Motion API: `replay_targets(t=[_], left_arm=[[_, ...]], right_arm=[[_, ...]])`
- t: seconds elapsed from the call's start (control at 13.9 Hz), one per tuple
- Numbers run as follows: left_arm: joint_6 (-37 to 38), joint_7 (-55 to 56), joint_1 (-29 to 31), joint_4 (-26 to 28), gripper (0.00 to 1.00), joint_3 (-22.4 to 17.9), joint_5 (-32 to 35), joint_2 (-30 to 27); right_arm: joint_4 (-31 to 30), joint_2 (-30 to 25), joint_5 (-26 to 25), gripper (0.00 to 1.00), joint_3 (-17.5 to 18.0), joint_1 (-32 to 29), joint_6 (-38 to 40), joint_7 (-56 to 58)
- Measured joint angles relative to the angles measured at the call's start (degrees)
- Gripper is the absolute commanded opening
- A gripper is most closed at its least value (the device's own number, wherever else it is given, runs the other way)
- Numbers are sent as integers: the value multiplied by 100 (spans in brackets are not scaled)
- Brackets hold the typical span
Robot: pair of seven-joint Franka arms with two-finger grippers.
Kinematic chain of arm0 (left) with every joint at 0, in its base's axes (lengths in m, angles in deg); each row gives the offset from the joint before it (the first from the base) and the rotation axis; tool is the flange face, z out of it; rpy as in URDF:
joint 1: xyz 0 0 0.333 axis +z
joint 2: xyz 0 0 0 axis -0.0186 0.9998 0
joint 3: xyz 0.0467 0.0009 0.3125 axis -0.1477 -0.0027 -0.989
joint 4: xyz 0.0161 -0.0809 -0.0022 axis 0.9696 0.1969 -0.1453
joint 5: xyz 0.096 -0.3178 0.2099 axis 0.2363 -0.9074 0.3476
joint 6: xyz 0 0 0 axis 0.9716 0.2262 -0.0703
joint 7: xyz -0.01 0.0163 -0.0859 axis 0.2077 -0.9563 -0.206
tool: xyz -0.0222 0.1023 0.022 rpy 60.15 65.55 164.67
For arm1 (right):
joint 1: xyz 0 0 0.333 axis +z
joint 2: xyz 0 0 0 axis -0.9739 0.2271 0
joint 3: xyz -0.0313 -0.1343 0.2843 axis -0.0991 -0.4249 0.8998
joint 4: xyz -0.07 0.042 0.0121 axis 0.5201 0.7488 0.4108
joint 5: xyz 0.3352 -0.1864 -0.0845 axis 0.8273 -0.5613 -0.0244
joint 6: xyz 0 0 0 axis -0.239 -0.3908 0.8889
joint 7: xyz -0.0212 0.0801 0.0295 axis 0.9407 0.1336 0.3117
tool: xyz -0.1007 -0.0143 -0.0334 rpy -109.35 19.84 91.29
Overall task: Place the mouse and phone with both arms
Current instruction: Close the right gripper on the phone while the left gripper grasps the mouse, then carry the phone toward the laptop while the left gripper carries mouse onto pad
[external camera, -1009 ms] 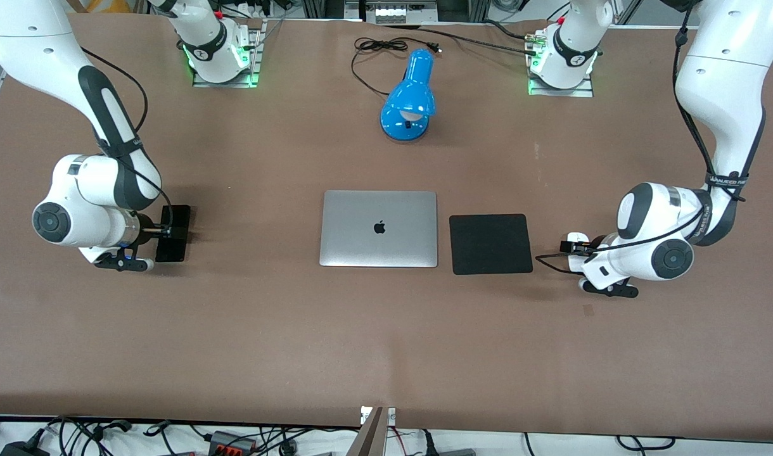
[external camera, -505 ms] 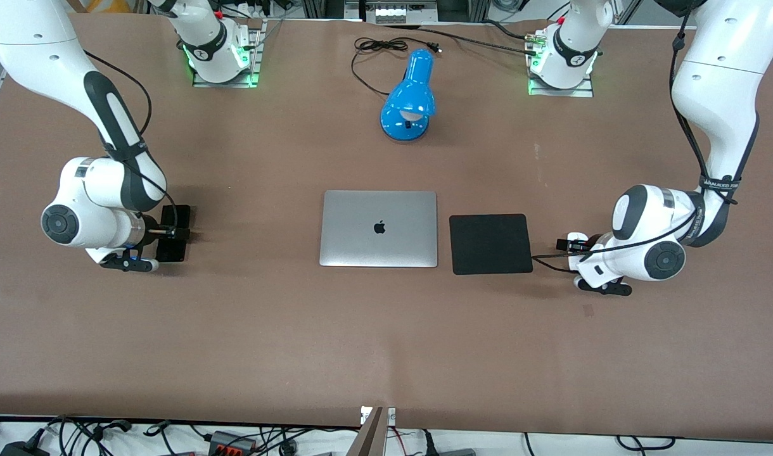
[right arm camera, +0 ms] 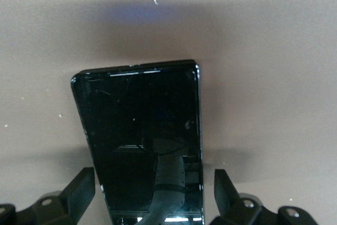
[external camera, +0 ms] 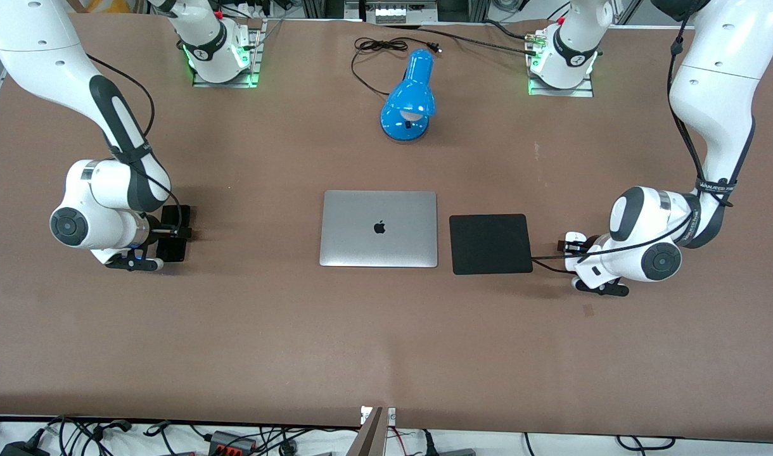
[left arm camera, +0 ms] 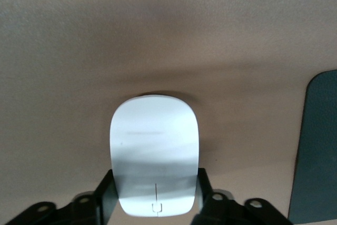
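Note:
The right gripper's fingers are beside both long sides of the black phone, so the right gripper should close. Closing now would hold the phone.
The white oval mouse [left arm camera: 154,151] sits between the fingers of my left gripper [left arm camera: 154,185], which press on its two sides. In the front view this gripper [external camera: 570,244] is low at the table beside the black mouse pad [external camera: 490,244], toward the left arm's end, and only a sliver of the mouse [external camera: 575,237] shows. The black phone [right arm camera: 139,119] lies flat on the table. My right gripper [right arm camera: 155,183] is open and straddles it, with a gap on each side. In the front view the phone [external camera: 171,251] lies under the right gripper [external camera: 171,232], toward the right arm's end.
A closed silver laptop [external camera: 379,228] lies mid-table, with the mouse pad beside it, whose edge also shows in the left wrist view [left arm camera: 318,146]. A blue desk lamp [external camera: 408,101] and its black cord [external camera: 377,45] lie farther from the front camera, between the two arm bases.
My left gripper has come down a little around the mouse. The right arm's elbow has shifted toward the laptop, while its gripper stays over the phone.

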Motion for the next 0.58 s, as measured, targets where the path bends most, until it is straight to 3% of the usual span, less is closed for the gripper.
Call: replay_targets(t=[0.22,0.36,0.43,0.5,0.58], left_arm=[[-1,0,-1,-114,32,4,1,-1],[10,1,-9,-198,32,36,1,-5],[59,2,-20,-259,32,75,1,-7],[148,16,-56,-330,32,137,1,-7],[229,106,-151,-396,32,200,0,-8]], right_arm=[[0,21,0,100,6,12,-4,-28],[0,23,-1,55,6,13,-4,-33],[1,21,-1,39,10,13,-4,-33],[5,-7,-1,27,18,15,24,-34],[3,-19,-3,23,17,15,27,-35]])
